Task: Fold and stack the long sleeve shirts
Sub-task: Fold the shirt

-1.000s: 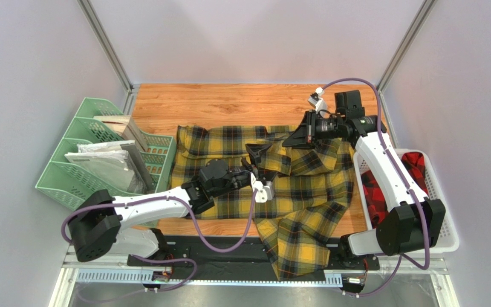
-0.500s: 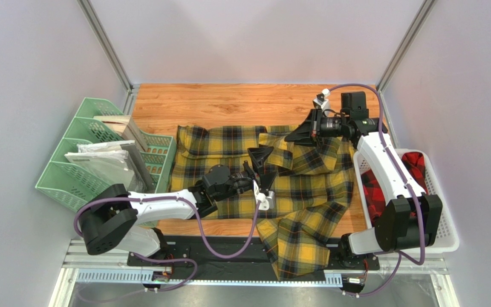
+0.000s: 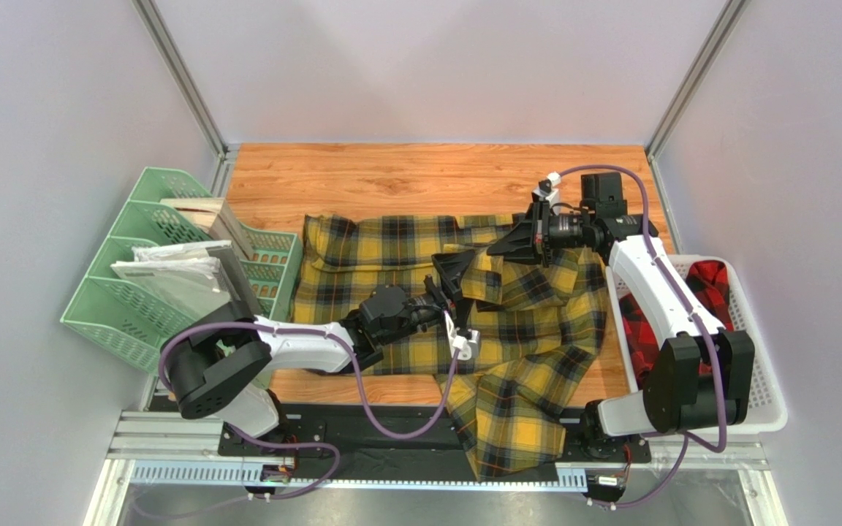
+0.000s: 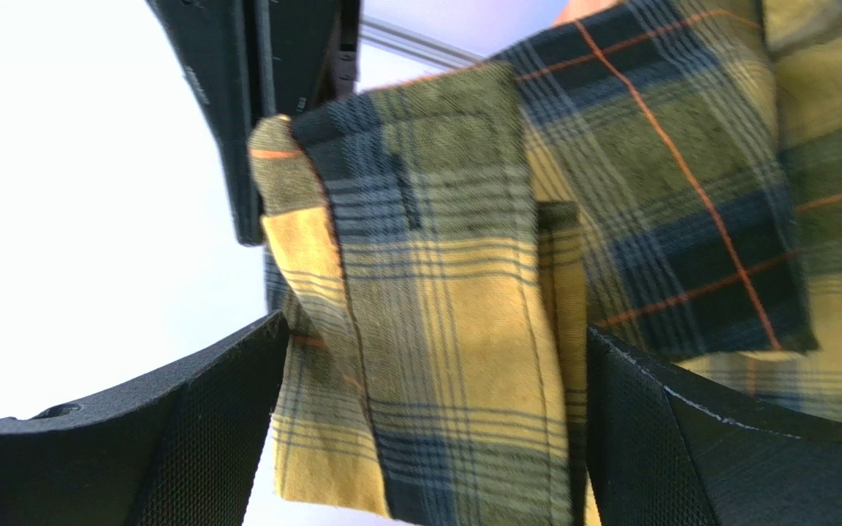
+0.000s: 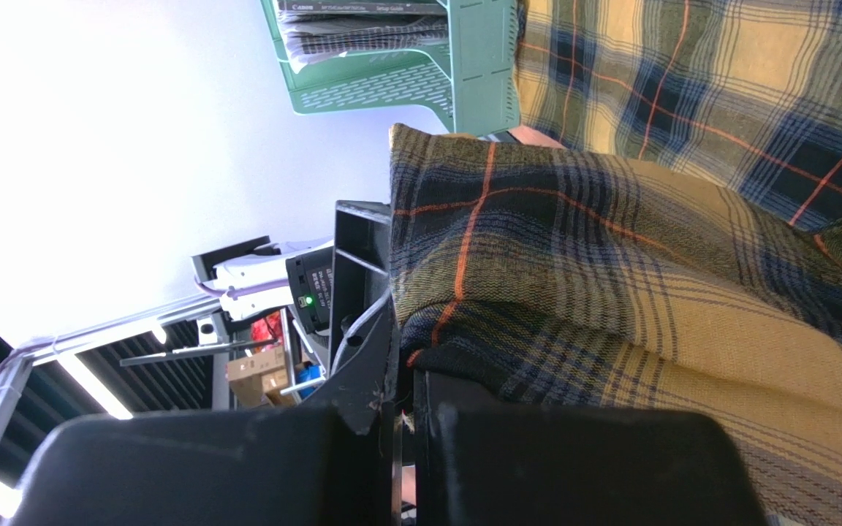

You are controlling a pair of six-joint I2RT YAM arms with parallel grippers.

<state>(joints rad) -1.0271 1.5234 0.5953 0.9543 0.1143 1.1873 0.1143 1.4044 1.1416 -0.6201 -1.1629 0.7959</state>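
Note:
My left gripper should next grab the checked shirt's hanging cuffed piece (image 3: 481, 284) (image 4: 432, 349), so that I can then fold the sleeve straight across the shirt's body.
The yellow-and-black checked shirt (image 3: 376, 247) lies spread on the wooden table, one part hanging over the front edge. My right gripper (image 3: 499, 248) is shut on a raised fold of it, and in the right wrist view (image 5: 403, 378) the cloth (image 5: 667, 274) drapes out of the closed jaws. My left gripper (image 3: 456, 266) is just left of it, open. In the left wrist view (image 4: 436, 340) a flat cuffed strip of the shirt (image 4: 436, 307) hangs between the spread fingers. The red-and-black checked shirt (image 3: 711, 287) lies bunched in the white basket (image 3: 760, 378) at the right.
A green file rack (image 3: 145, 279) holding papers stands at the table's left edge, touching the shirt's left side. Bare wood (image 3: 392, 181) shows behind the shirt. Grey walls close in the left, back and right.
The right gripper has drawn its fold of yellow cloth a little toward the front and left. The left arm has reached further right, bringing its open gripper up beside the fold.

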